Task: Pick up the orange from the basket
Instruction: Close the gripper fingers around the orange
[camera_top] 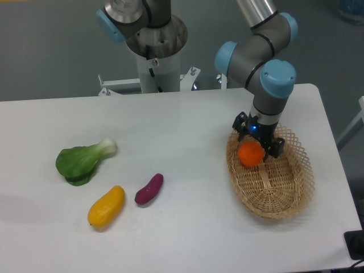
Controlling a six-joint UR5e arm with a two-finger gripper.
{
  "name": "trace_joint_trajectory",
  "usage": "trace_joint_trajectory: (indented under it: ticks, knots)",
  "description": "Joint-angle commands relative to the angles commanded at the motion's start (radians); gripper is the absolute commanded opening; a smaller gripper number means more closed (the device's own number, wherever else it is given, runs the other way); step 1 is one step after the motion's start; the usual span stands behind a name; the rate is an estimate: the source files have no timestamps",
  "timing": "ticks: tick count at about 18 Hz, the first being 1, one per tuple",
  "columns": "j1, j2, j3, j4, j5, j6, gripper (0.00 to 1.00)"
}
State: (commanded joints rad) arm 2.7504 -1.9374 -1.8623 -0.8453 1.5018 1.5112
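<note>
Next, the gripper grabs the orange (250, 154) by its round sides to pick it up from the basket (284, 193).
The orange (250, 154) lies in the far-left end of the oval wicker basket (284, 193) on the right side of the table. My gripper (257, 137) hangs directly over the orange, pointing down. Its two black fingers stand wide apart, one at the orange's upper left and one at its right. The gripper is open, and the fingers do not visibly press on the fruit. The gripper body hides the top of the orange.
A green bok choy (82, 161), a yellow mango-shaped fruit (106, 206) and a purple sweet potato (149, 189) lie on the left half of the white table. The arm's base column (154, 51) stands at the back edge.
</note>
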Motion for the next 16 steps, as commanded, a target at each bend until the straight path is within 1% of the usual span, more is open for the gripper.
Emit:
trace_joint_trajectory:
  ticks: [1, 4, 6, 13, 16]
  knots:
    - [-0.002, -0.005, -0.002, 0.008, 0.002, -0.006, 1.0]
    - [-0.005, -0.006, -0.003, 0.006, 0.003, -0.011, 1.0]
    - [-0.011, -0.02, -0.003, 0.009, 0.003, -0.051, 1.0]
    - [-0.02, -0.025, -0.009, 0.014, 0.006, -0.052, 1.0]
    - [-0.02, -0.025, -0.009, 0.047, 0.006, -0.051, 0.99]
